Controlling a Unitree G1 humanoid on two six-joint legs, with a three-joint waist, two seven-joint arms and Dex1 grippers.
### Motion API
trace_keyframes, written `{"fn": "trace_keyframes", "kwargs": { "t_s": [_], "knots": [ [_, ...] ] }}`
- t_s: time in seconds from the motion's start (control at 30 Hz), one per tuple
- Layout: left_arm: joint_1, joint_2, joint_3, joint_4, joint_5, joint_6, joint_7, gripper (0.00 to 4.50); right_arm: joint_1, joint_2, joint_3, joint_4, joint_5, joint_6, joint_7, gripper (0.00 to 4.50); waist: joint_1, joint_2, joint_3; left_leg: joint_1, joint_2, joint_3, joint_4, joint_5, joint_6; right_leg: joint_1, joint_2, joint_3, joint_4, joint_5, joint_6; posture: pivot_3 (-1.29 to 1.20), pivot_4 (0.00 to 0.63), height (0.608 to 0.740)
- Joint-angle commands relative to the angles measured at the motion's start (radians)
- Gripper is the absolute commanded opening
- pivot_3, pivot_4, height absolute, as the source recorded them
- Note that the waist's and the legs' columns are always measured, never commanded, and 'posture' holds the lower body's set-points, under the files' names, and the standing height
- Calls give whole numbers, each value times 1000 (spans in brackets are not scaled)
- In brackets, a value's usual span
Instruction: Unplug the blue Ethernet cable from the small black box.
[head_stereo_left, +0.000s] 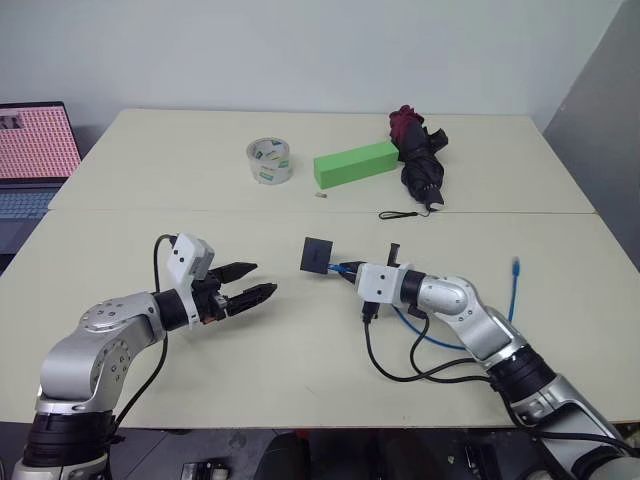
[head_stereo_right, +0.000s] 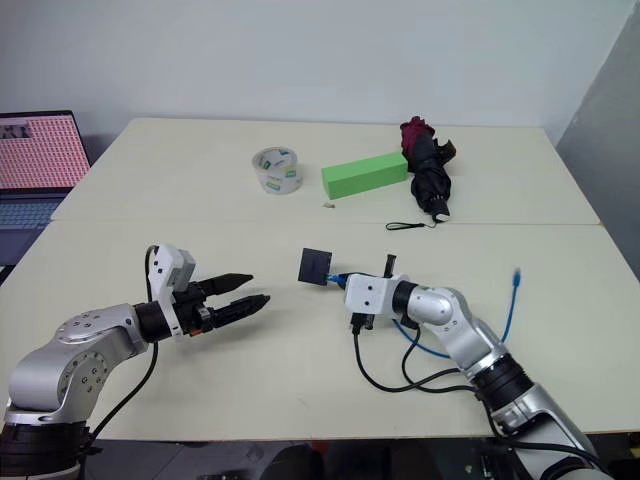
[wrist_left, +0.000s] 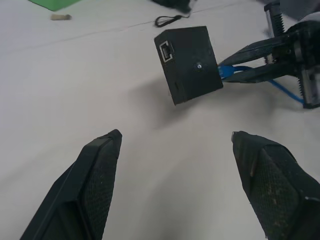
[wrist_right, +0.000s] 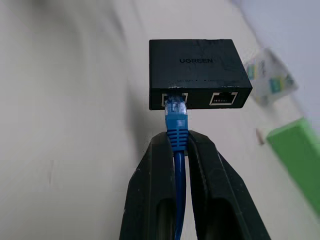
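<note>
I should grip the small black box (head_stereo_left: 318, 254) next by its broad sides with my left gripper, so I can unplug the blue Ethernet cable from it with my right gripper.
The small black box (wrist_right: 199, 72) hangs tilted just above the table, casting a shadow under it, with two ports on its near face. The blue Ethernet cable (wrist_right: 176, 122) is plugged into one port. My right gripper (wrist_right: 177, 137) is shut on the cable just behind that plug, right of the box (head_stereo_left: 318, 254) in the head views. The cable (head_stereo_left: 430, 338) loops back under my right arm to its free plug (head_stereo_left: 515, 266). My left gripper (head_stereo_left: 258, 280) stands open and empty, left of the box and pointing at it with a gap between them.
At the back of the table lie a tape roll (head_stereo_left: 269, 161), a green block (head_stereo_left: 355, 163) and a folded black umbrella (head_stereo_left: 420, 160). A laptop (head_stereo_left: 35, 150) sits at the far left. Black robot cables (head_stereo_left: 400, 370) trail on the table under my right arm.
</note>
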Motion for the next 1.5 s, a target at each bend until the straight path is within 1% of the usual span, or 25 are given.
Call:
{"fn": "trace_keyframes", "kwargs": {
  "t_s": [0.03, 0.33, 0.7, 0.93, 0.97, 1.0, 1.07, 1.2, 1.23, 1.27, 1.3, 1.33, 1.4, 1.5],
  "knots": [
    [-42, -9, -27, -35, -99, 84, -51, 3752, -45, -30, -2, -46, -28, -230, 3, 96, -1, 0, 0, 0, 0, 0, 0, 0, 0, 0, 0, 0, 0, 0, 0, 0, 150, 740],
    [-89, -65, -27, -34, -182, 129, -47, 3752, -60, -19, -25, -20, -20, -368, 4, 92, 2, 0, 0, 0, 0, 0, 1, 0, 0, 1, 0, 0, 0, 0, 0, 0, 150, 740],
    [-56, -22, 3, -24, -240, 164, -84, 3752, -59, -37, -40, 20, -24, -421, 18, 92, 2, 0, 0, 1, 0, 0, 1, 0, 0, 1, 0, 0, -1, 0, 0, 0, 150, 740],
    [-71, -28, 10, -4, -252, 156, -100, 3752, -57, -38, -38, 34, -32, -435, 28, 91, 3, 0, 0, 1, 0, 0, 1, 0, 0, 2, 0, 0, -1, 0, 0, 0, 150, 740],
    [-73, -30, 9, -3, -254, 155, -99, 3379, -57, -37, -38, 33, -32, -435, 30, 91, 3, 0, 0, 1, 0, 0, 1, 0, 0, 2, 0, 0, -1, 0, 0, 0, 150, 740],
    [-75, -32, 8, -2, -256, 155, -99, 3333, -56, -36, -38, 32, -32, -435, 31, 91, 3, 0, 0, 1, 0, 0, 1, 0, 0, 2, 0, 0, -1, 0, 0, 0, 150, 740],
    [-78, -37, 8, 1, -262, 157, -96, 2795, -55, -34, -38, 29, -32, -435, 34, 90, 3, 0, 0, 1, 0, 0, 1, 0, 0, 2, 0, 0, -1, 0, 0, 0, 150, 740],
    [-79, -40, 5, 5, -263, 158, -95, 1982, -51, -36, -40, 23, -29, -436, 37, 90, 3, 0, 0, 1, 0, 0, 1, 0, 0, 2, 0, 0, -1, 0, 0, 0, 150, 740],
    [-79, -40, 4, 6, -262, 157, -96, 1879, -50, -37, -41, 21, -28, -435, 37, 90, 3, 0, 0, 1, 0, 0, 1, 0, 0, 2, 0, 0, -1, 0, 0, 0, 150, 740],
    [-81, -43, 1, 8, -259, 156, -94, 1595, -49, -38, -42, 18, -28, -436, 38, 90, 3, 0, 0, 1, 0, 0, 1, 0, 0, 2, 0, 0, -1, 0, 0, 0, 150, 740],
    [-84, -47, -3, 9, -255, 154, -91, 1451, -49, -39, -42, 15, -27, -437, 38, 90, 3, 0, 0, 1, 0, 0, 1, 0, 0, 2, 0, 0, -1, 0, 0, 0, 150, 740],
    [-87, -51, -8, 10, -251, 153, -88, 1141, -48, -39, -42, 12, -26, -438, 39, 90, 3, 0, 0, 1, 0, 0, 1, 0, 0, 2, 0, 0, -1, 0, 0, 0, 150, 740],
    [-87, -54, -16, 7, -245, 153, -87, 830, -47, -41, -37, 3, -24, -437, 48, 90, 4, 0, 0, 1, 0, 0, 1, 0, 0, 2, 0, 0, -1, 0, 0, 0, 150, 740],
    [-82, -50, -22, 2, -236, 153, -91, 801, -43, -52, -23, -12, -16, -426, 81, 90, 3, 0, 0, 1, 0, 0, 1, 0, 0, 2, 0, 0, -1, 0, 0, 0, 150, 740]
  ]
}}
